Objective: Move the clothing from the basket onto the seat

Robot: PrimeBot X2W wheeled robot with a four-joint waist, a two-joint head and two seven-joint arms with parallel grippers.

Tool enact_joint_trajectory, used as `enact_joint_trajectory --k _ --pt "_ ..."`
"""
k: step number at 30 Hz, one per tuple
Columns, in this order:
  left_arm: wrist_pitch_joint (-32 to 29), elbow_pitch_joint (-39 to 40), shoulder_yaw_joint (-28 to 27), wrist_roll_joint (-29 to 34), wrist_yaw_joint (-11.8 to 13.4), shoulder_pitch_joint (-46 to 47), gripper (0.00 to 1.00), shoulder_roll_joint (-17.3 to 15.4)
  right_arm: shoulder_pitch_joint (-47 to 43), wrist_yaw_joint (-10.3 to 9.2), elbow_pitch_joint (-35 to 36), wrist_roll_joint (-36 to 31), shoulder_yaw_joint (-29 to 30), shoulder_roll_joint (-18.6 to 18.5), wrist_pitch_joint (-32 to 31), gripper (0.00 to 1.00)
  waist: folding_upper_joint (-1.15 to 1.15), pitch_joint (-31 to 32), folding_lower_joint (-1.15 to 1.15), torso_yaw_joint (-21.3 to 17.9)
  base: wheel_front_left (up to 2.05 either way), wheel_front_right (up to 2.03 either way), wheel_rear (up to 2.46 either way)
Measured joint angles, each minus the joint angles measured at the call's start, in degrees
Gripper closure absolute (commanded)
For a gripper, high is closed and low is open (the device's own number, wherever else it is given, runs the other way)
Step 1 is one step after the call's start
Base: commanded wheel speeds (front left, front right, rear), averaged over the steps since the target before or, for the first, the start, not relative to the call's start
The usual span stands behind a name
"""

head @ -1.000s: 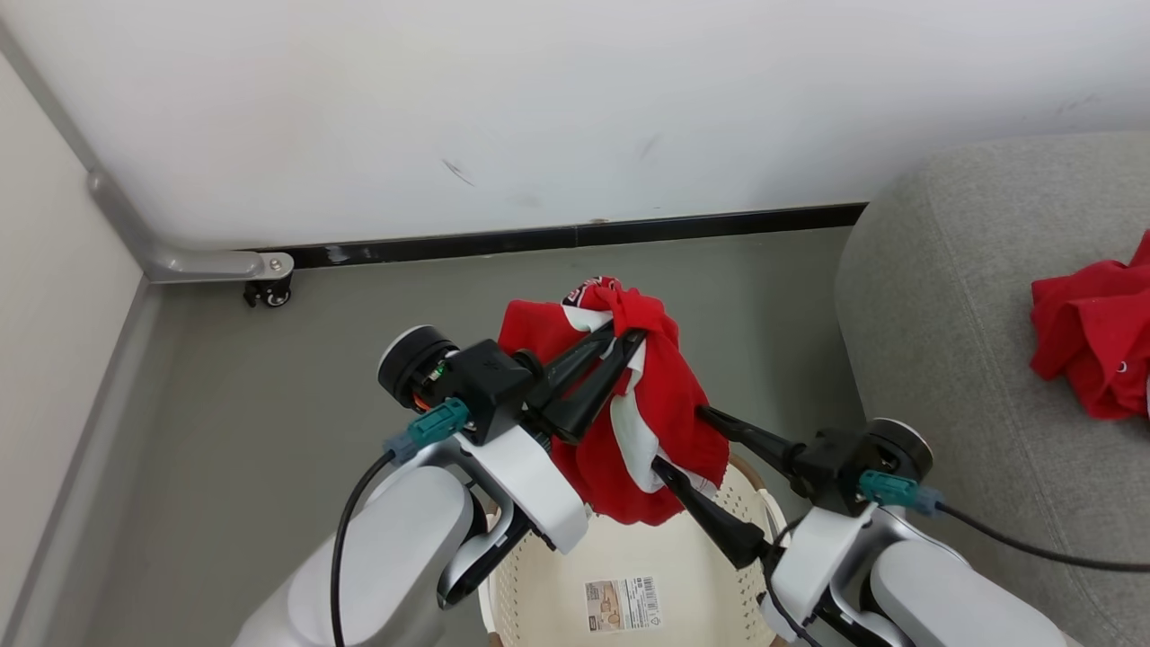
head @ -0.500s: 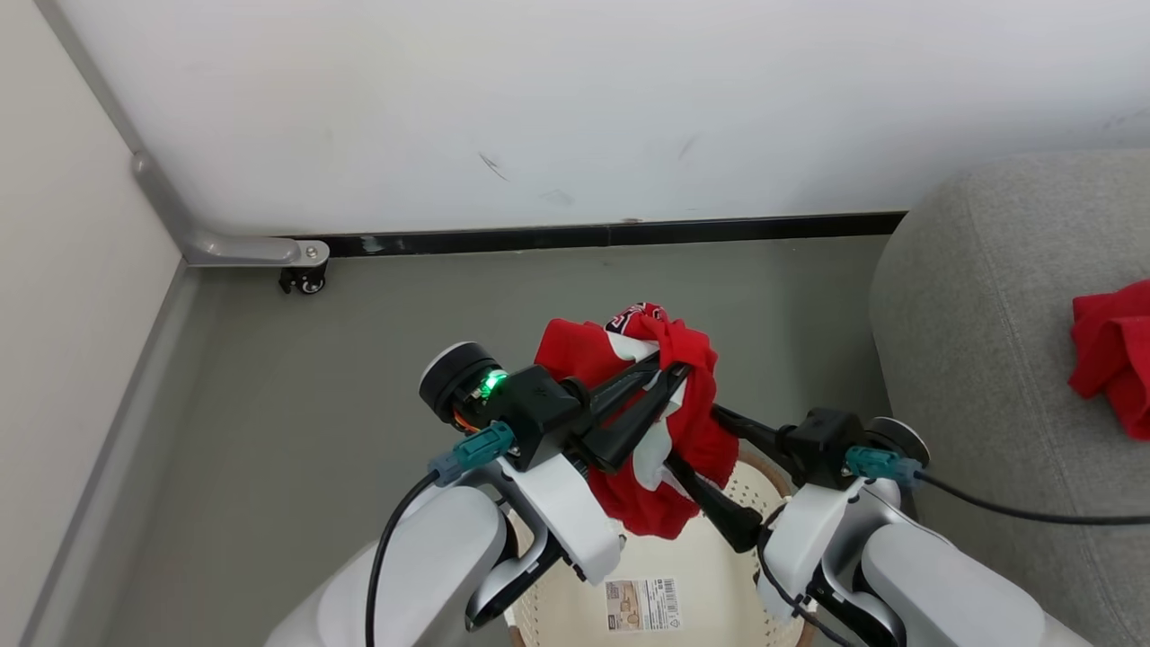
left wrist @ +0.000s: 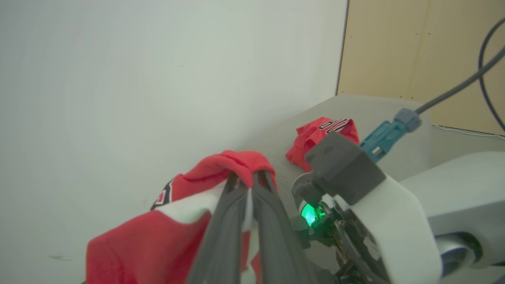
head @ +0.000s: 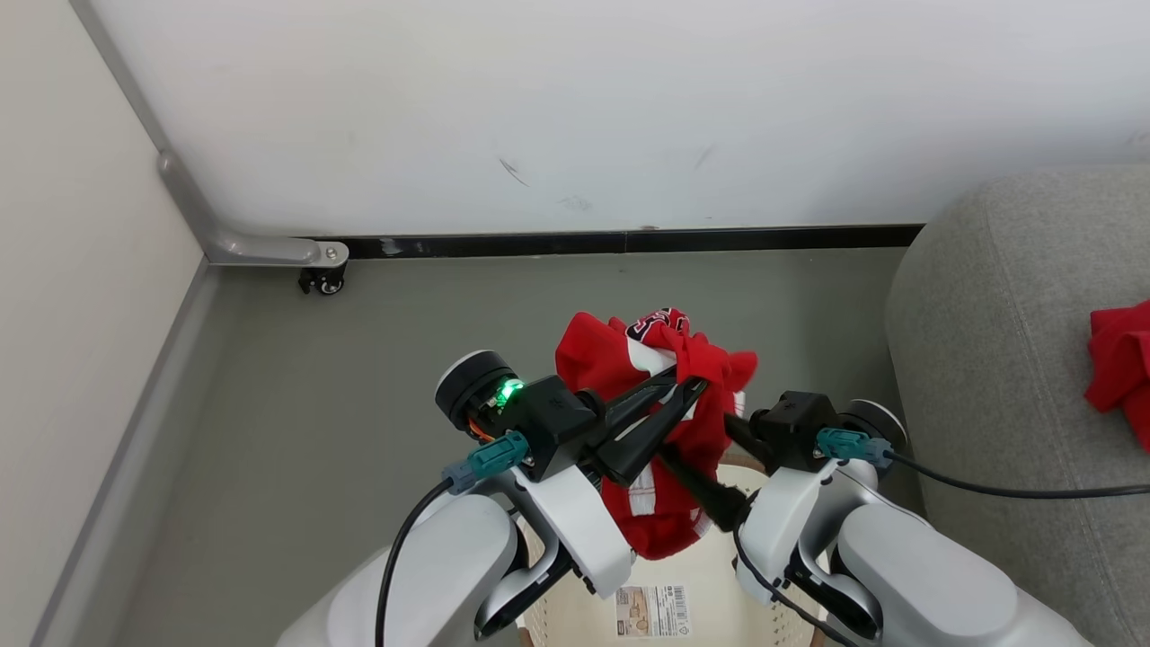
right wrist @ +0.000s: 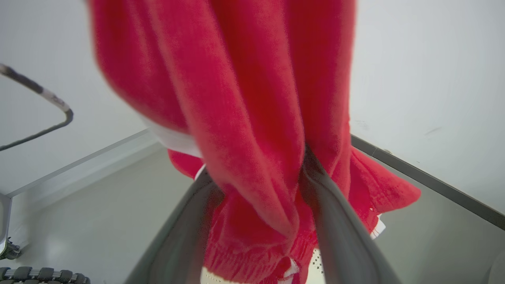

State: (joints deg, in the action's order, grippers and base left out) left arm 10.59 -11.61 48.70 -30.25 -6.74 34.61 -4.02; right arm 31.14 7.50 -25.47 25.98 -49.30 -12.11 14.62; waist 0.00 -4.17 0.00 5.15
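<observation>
My right gripper should next move the red garment onto the seat (head: 1006,359), so it needs to grab the garment by its loose red folds (head: 701,440) beside the ribbed hem.
One piece of the clothing (head: 660,404), red with white stripes, hangs bunched above the basket (head: 710,593), whose cream floor and paper label show beneath it. My left gripper (head: 687,382) is shut on the garment's top fold, also seen in the left wrist view as the left gripper (left wrist: 246,177). My right gripper (head: 696,440) is open, and its fingers straddle the hanging cloth (right wrist: 244,118) from the right. The grey seat (head: 1006,359) stands to the right. The other red garment (head: 1123,377) lies on it, and the left wrist view shows this second piece (left wrist: 319,132) too.
A white wall with a black baseboard (head: 629,241) runs behind the grey floor. A metal frame foot with a caster wheel (head: 323,283) stands at the back left beside a pale panel. A wooden panel (left wrist: 426,59) stands behind the seat.
The head camera has shifted, sliding the scene to the right. My right gripper has moved in toward the left one, further around the hanging garment. The left gripper's hold is unchanged.
</observation>
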Motion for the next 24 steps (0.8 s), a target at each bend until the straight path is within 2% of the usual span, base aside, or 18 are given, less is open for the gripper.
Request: enact_joint_trajectory --k 8,16,18,19,20,21,23,24 --pt "0.0 0.0 -0.1 -0.7 0.0 0.0 1.0 -0.2 0.0 0.0 -1.2 1.0 -0.5 0.7 0.0 1.0 0.0 0.4 0.0 -0.1 0.0 0.0 0.0" --pt "0.0 -1.0 -1.5 -1.5 0.0 -0.1 1.0 -1.8 0.0 0.0 -1.1 1.3 2.9 0.5 0.0 1.0 0.0 1.0 0.0 -0.8 0.0 0.0 0.0" --pt "0.0 -1.3 -1.9 -1.5 0.1 -0.1 0.82 -2.3 0.0 0.0 -0.9 1.3 4.3 0.3 0.0 1.0 0.0 1.1 0.0 -1.0 0.0 0.0 0.0" --pt "0.0 -1.4 -2.0 -1.6 0.2 -0.2 0.66 -2.5 0.0 0.0 -0.7 1.3 4.8 0.1 0.0 1.0 0.0 1.2 0.0 -1.1 0.0 0.0 0.0" --pt "0.0 -1.4 -2.0 -1.6 0.5 -0.2 0.66 -2.8 -0.1 0.0 -0.6 1.3 5.4 -0.1 0.0 1.0 0.0 1.2 0.0 -1.2 0.0 0.0 0.0" --pt "0.0 -1.4 -2.1 -1.7 0.5 -0.3 0.51 -3.0 -0.1 0.0 -0.5 1.3 6.0 -0.4 0.0 1.0 0.0 1.2 0.0 -1.3 0.0 0.0 0.0" --pt "0.0 -1.4 -2.3 -1.9 0.6 -0.5 0.13 -3.3 -0.1 0.0 -0.3 1.1 6.9 -0.9 0.0 1.0 0.0 1.1 0.0 -1.5 0.0 0.0 0.0" --pt "0.0 -1.4 -2.4 -1.9 0.6 -0.8 0.03 -3.3 -0.1 0.0 -0.1 1.0 7.3 -1.0 0.0 1.0 0.0 1.1 0.0 -1.6 0.0 0.0 0.0"
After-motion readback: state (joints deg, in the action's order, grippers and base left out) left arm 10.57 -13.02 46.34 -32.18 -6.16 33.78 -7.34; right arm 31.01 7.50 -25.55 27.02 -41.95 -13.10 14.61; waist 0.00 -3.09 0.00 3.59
